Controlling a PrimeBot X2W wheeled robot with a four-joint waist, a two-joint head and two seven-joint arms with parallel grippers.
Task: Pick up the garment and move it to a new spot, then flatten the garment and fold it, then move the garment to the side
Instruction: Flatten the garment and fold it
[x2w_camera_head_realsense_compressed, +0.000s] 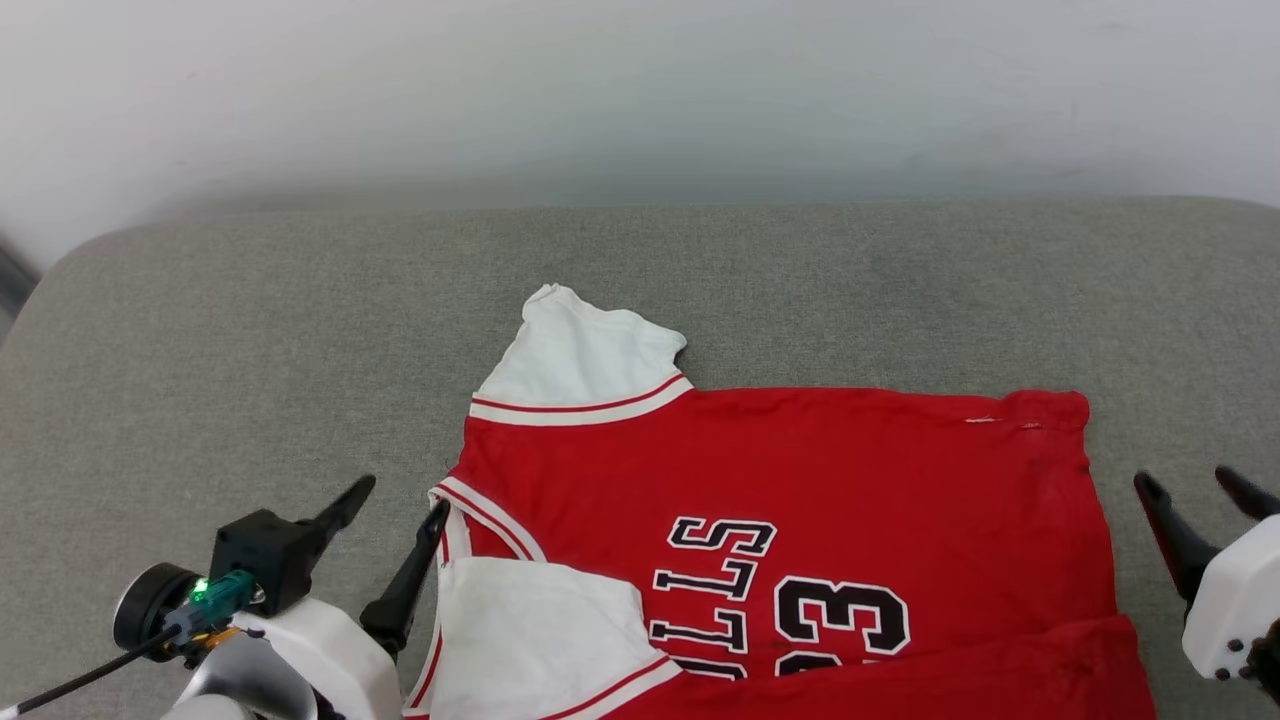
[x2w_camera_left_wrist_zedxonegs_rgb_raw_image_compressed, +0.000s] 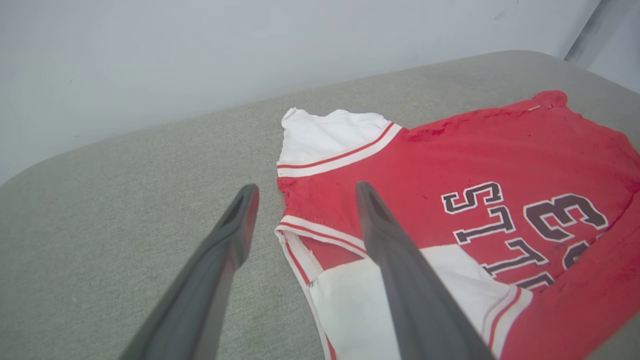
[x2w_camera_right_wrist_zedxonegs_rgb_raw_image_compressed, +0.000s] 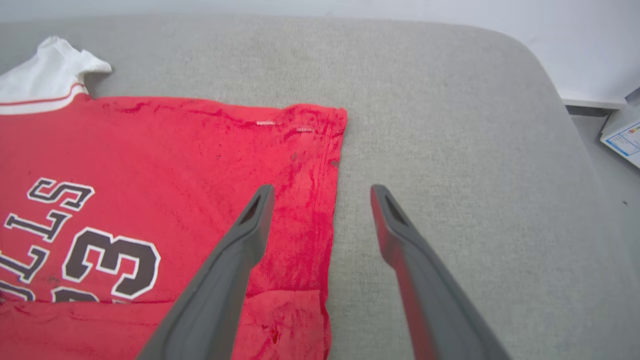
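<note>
My left gripper grips the garment (x2w_camera_head_realsense_compressed: 800, 480) by that sleeve's puckered edge (x2w_camera_head_realsense_compressed: 547, 293) next, as the far white sleeve sticks out past the red body lying flat.
The garment (x2w_camera_head_realsense_compressed: 800, 480), a red jersey with white sleeves and black lettering with 23, lies sideways on the grey cushion, its near long edge folded over onto the front. One white sleeve (x2w_camera_head_realsense_compressed: 580, 360) sticks out at the far left; the other lies folded on the near left. My left gripper (x2w_camera_head_realsense_compressed: 398, 498) stands open at the collar end (x2w_camera_left_wrist_zedxonegs_rgb_raw_image_compressed: 320, 230), holding nothing. My right gripper (x2w_camera_head_realsense_compressed: 1195, 482) stands open just beyond the hem (x2w_camera_right_wrist_zedxonegs_rgb_raw_image_compressed: 335, 200), also holding nothing.
The grey cushioned surface (x2w_camera_head_realsense_compressed: 250, 330) runs wide to the left and behind the jersey, ending at a pale wall (x2w_camera_head_realsense_compressed: 640, 90). In the right wrist view the cushion's rounded corner drops off at the right, with a white box (x2w_camera_right_wrist_zedxonegs_rgb_raw_image_compressed: 625, 135) on the floor beyond.
</note>
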